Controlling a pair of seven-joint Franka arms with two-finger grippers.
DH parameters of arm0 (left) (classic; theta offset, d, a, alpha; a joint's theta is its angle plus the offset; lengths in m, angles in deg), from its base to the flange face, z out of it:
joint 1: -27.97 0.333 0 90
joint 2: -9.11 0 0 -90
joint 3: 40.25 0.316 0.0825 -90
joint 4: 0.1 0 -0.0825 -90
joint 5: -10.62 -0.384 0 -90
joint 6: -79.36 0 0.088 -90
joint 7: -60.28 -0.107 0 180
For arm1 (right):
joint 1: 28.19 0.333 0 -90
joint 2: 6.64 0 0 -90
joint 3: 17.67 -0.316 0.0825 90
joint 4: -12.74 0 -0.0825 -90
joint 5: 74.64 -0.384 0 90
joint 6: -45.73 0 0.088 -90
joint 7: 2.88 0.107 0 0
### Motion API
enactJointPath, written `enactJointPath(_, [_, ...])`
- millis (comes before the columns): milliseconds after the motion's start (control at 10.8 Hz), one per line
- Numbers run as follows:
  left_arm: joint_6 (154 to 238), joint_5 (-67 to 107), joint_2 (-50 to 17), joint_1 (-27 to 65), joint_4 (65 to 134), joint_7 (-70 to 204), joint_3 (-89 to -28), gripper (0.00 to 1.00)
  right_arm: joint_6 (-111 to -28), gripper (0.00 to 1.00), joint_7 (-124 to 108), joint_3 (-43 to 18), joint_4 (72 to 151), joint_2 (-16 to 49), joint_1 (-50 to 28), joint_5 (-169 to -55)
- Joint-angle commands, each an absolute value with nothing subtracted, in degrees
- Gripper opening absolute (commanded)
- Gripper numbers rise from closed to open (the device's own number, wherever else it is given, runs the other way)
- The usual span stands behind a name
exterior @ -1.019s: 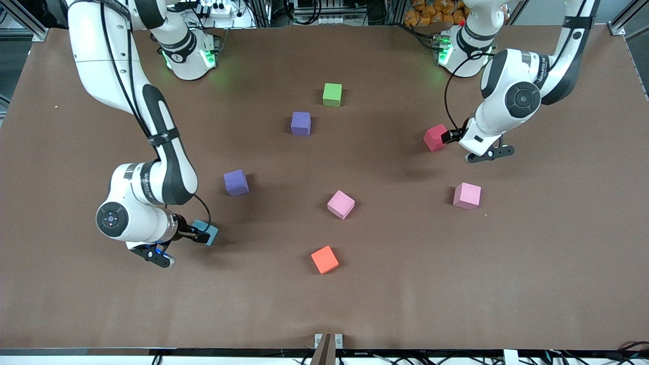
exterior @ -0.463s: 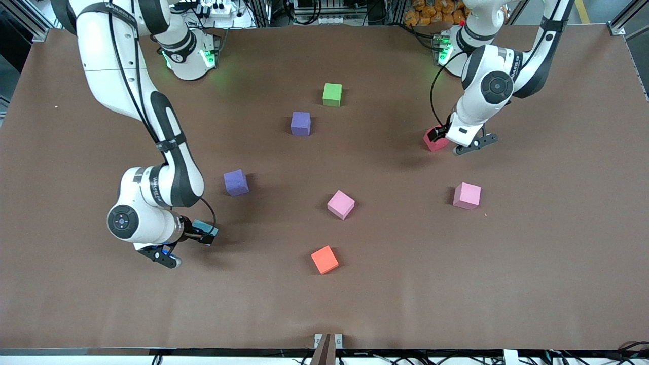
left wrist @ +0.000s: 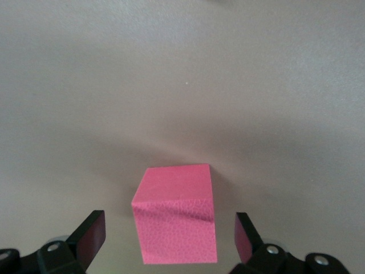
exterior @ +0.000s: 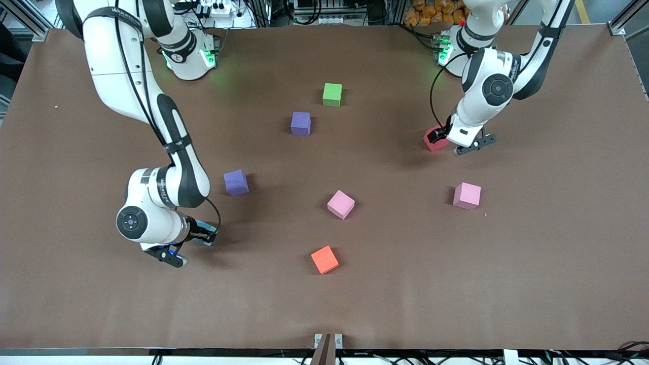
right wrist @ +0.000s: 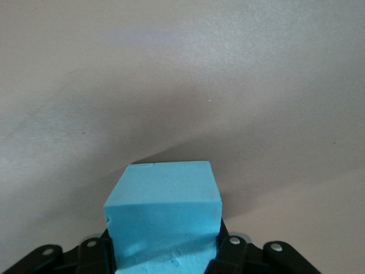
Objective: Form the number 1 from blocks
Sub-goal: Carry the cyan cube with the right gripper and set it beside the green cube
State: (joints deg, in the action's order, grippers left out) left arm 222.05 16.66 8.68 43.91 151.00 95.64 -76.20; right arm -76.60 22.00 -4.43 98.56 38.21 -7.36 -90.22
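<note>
I should next take hold of the bright pink block [exterior: 431,143] by its opposite sides with my left gripper, so that I can add a piece to the number 1.
A light blue block [right wrist: 162,214] sits on the brown table toward the right arm's end, and my right gripper [right wrist: 162,251] is shut on it, fingers pressed against two of its sides. From the front, the right gripper [exterior: 205,234] covers most of that block [exterior: 211,232]. My left gripper [exterior: 435,136] is down around the bright pink block [exterior: 431,143] toward the left arm's end. In the left wrist view the bright pink block [left wrist: 177,220] stands between the open fingers [left wrist: 91,231] with a gap on each side.
Loose on the table [exterior: 532,263] are a green block [exterior: 332,94], a purple block [exterior: 300,123], a second purple block [exterior: 236,182], a pink block [exterior: 340,204], another pink block [exterior: 467,195] and an orange block [exterior: 324,259] nearest the front camera.
The right gripper has closed on the light blue block and its arm shifted slightly toward the table's middle. The left gripper came down around the bright pink block and stays open.
</note>
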Motion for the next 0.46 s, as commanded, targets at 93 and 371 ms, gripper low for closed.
enactJointPath(93, [225.2,18.4,4.8,44.1,151.3,96.0,-76.9,1.0,-76.4,0.4,19.1,-3.5,100.3,34.1,-3.9,-90.6])
enactJointPath(371, [225.2,18.4,3.7,44.0,151.3,96.0,-76.9,1.0,-77.4,0.41,18.8,-2.0,100.3,29.9,3.1,-90.4])
